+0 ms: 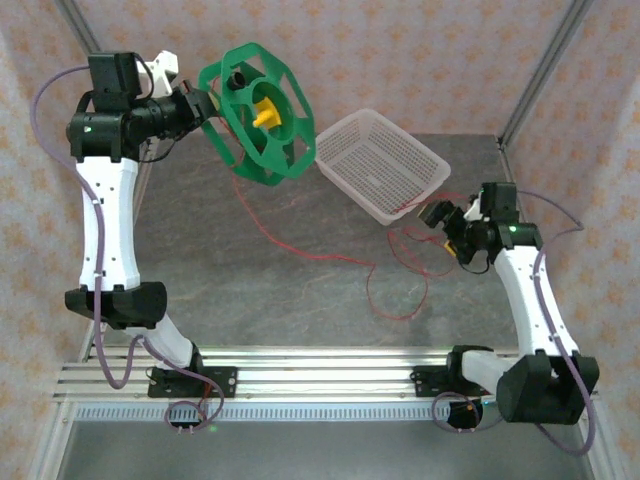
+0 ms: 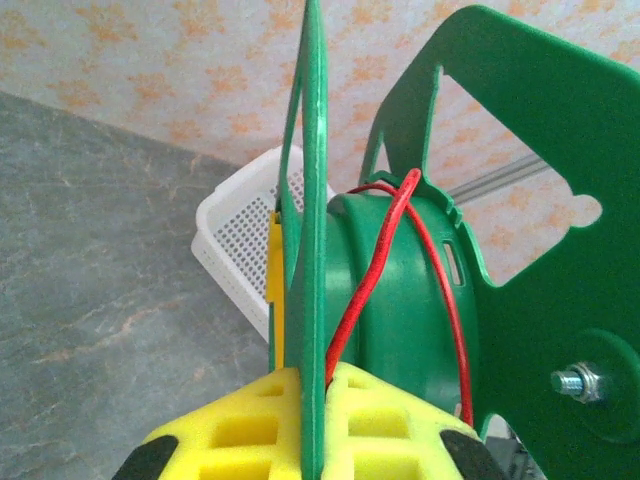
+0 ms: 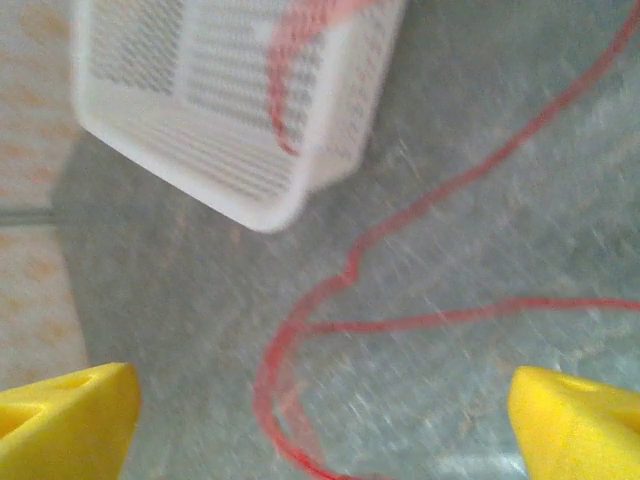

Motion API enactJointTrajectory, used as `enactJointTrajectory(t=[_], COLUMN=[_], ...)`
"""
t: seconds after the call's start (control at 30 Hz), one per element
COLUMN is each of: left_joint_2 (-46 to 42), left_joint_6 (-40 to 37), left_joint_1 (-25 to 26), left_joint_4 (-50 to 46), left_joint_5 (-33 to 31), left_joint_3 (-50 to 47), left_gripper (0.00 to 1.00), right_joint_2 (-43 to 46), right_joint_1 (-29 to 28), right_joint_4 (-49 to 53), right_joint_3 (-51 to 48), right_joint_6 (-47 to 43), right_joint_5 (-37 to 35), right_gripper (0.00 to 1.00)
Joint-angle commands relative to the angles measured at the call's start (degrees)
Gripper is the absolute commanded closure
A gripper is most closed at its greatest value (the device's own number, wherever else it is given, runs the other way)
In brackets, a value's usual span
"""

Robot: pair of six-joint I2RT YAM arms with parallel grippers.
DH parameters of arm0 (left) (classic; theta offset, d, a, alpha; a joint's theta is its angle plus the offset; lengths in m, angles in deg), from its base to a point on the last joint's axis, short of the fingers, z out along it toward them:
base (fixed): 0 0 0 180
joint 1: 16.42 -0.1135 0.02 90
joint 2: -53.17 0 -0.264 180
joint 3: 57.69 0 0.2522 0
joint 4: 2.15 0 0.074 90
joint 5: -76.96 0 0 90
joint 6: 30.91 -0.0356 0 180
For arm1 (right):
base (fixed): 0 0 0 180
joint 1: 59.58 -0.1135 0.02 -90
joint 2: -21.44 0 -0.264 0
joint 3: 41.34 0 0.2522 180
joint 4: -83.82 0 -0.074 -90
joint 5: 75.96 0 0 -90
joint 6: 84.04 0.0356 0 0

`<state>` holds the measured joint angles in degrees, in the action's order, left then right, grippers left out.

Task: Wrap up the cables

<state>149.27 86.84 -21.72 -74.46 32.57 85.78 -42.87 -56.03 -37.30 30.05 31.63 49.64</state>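
Note:
My right gripper grabs the red cable next along the part trailing from the green reel, to wrap it around the reel's middle.
A green reel [image 1: 258,112] hangs tilted in the air at the back left, with my left gripper [image 1: 205,105] shut on its flange. In the left wrist view the yellow fingers [image 2: 230,430] clamp the thin green flange [image 2: 315,200]. The red cable [image 2: 370,280] runs over the hub and down beside the flange at the jaws. From the reel the cable [image 1: 300,245] trails across the table to loose loops [image 1: 400,290] at the right. My right gripper [image 1: 447,225] hovers open above those loops. In the right wrist view nothing sits between its fingers [image 3: 65,420], and the cable [image 3: 400,325] lies on the table below.
A white mesh basket [image 1: 380,165] stands at the back centre, close to the reel and the right gripper; a stretch of red cable lies over its near edge [image 3: 280,90]. Grey-purple cords run along both arms. Patterned walls close in the table.

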Motion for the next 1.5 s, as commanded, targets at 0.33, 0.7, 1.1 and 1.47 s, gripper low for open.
enactJointTrajectory(t=[0.33,0.7,1.1,1.47], left_joint_2=[-0.6,0.4,0.7,0.8], left_joint_6=[1.9,3.0,2.3,1.8], left_joint_1=[-0.3,-1.8,-3.2,-3.7], left_joint_4=[5.0,4.2,3.2,2.7], left_joint_5=[0.9,5.5,7.4,9.2], left_joint_3=[2.1,3.4,3.3,3.1], left_gripper=[1.00,1.00,1.00,1.00], right_joint_2=[23.0,23.3,17.1,9.6], right_joint_1=[-9.9,-30.7,-40.1,-41.3], right_joint_4=[-17.4,-21.2,-27.7,-46.1], right_joint_3=[-5.4,-17.3,-19.7,-26.2], right_joint_6=[-2.6,-21.5,-30.4,-32.0], right_joint_5=[8.4,-1.7,-11.1,-16.1], right_gripper=[0.18,0.30,0.21,0.22])
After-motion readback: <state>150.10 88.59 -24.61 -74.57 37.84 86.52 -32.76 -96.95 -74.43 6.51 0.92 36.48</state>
